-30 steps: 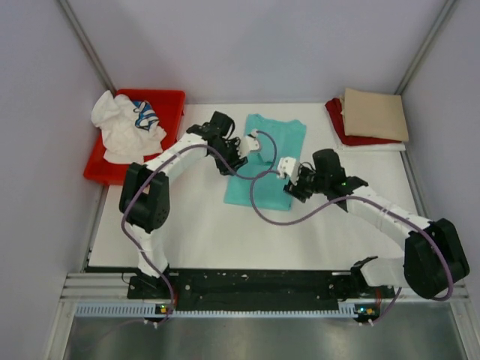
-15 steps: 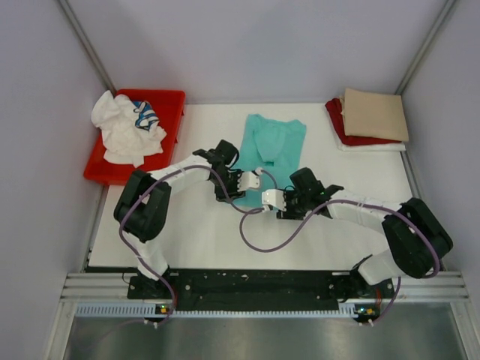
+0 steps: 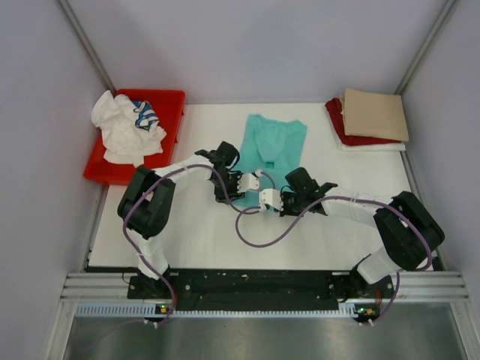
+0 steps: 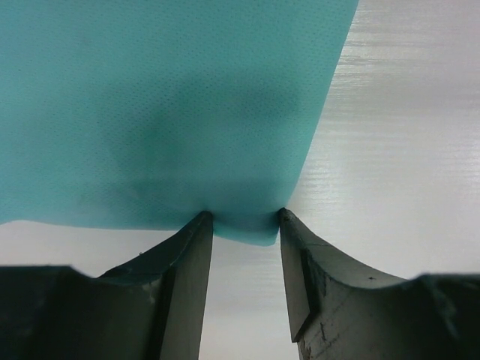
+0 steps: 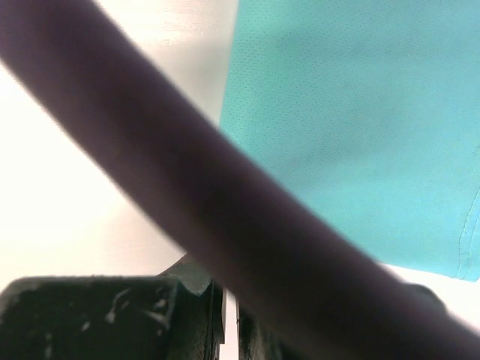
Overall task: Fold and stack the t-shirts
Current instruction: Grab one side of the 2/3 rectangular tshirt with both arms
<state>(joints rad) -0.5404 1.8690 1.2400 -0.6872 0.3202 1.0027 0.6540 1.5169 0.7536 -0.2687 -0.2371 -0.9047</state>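
The near corner of the teal t-shirt lies between the left gripper's fingers, so the left gripper should close. Closing now would hold that corner.
A teal t-shirt (image 3: 274, 141) lies flat in the middle of the table. My left gripper (image 3: 241, 186) is at its near left corner. In the left wrist view its fingers stand open (image 4: 244, 225), with that corner of the teal cloth (image 4: 172, 112) between the tips. My right gripper (image 3: 271, 199) is at the shirt's near edge, with its jaws shut (image 5: 229, 315). A purple cable (image 5: 187, 180) hides the fingertips, so any pinched cloth is hidden. A folded tan t-shirt (image 3: 375, 114) lies on a dark red one (image 3: 334, 117) at the back right.
A red tray (image 3: 171, 112) at the back left holds a crumpled white t-shirt (image 3: 120, 129) and a blue-and-white striped one (image 3: 147, 114). Purple cables loop from both arms over the table near the grippers. Grey walls close in the sides and the back.
Both grippers have come back from the middle of the teal shirt to its near edge and drawn close together. The right gripper has gone from open to shut. The left stays open.
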